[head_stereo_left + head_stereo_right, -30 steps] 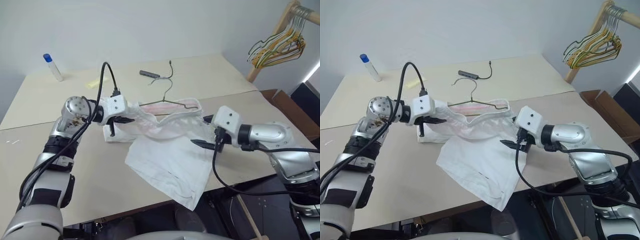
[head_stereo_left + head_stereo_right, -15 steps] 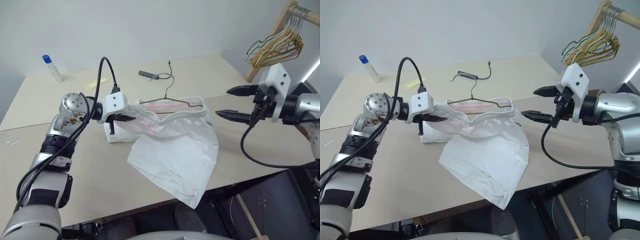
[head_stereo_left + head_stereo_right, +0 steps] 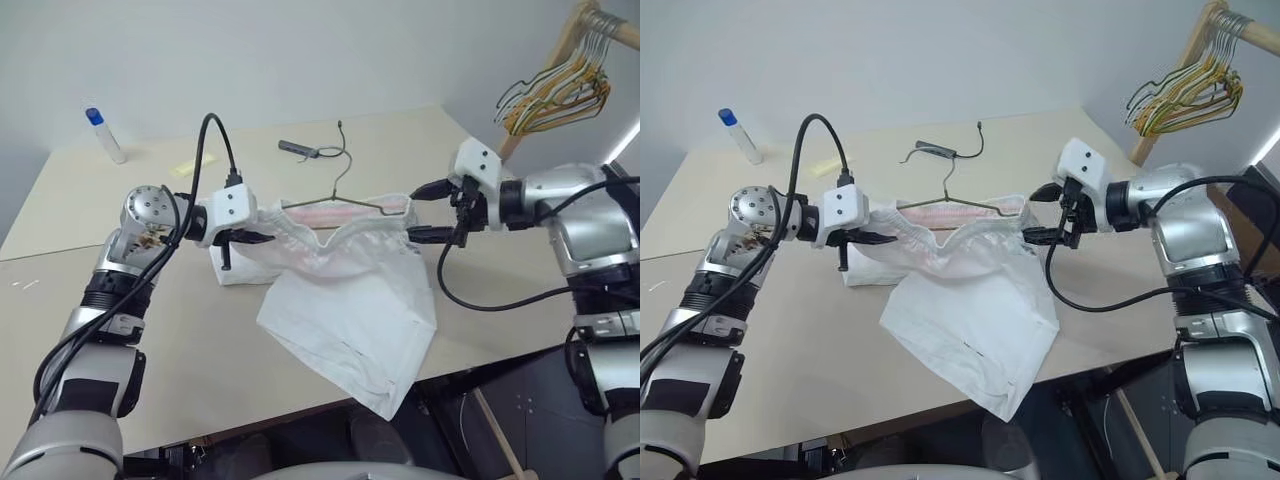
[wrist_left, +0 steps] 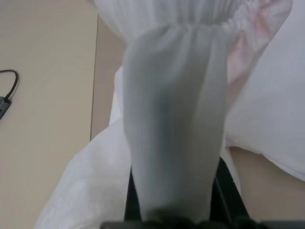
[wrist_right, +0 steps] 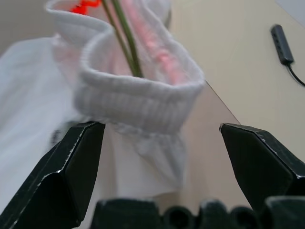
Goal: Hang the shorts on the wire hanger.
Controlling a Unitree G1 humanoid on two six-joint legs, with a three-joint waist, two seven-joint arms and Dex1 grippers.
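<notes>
My right gripper grabs the shorts point(image 3: 350, 300) by the waistband's loose end point(image 3: 405, 222) next, since the waistband stands up around the hanger while the shorts' legs lie slack.
The white shorts point(image 3: 350, 300) lie on the beige table point(image 3: 150, 330), with the leg hems draped toward the front edge. My left gripper point(image 3: 250, 238) is shut on the left end of the gathered waistband point(image 4: 176, 119) and holds it a little above the table. The wire hanger point(image 3: 335, 200) sits inside the waistband, its hook point(image 3: 345, 160) rising behind it. My right gripper point(image 3: 414, 214) stands open at the waistband's right end point(image 5: 138, 100). One finger is above and one below that end, and neither touches the cloth. The hanger's wire point(image 5: 126, 47) runs into the waistband just ahead of that gripper.
A dark cable with a small hub point(image 3: 300, 149) lies behind the hanger. A blue-capped bottle point(image 3: 105, 135) and a yellow note point(image 3: 190, 165) are at the back left. A bunch of yellowish and green hangers point(image 3: 555, 95) hangs on a wooden rack at the right.
My right gripper rose from beside the shorts' right side, swung out to the right, then came back in to the waistband's right end, staying open. The left gripper kept its hold.
</notes>
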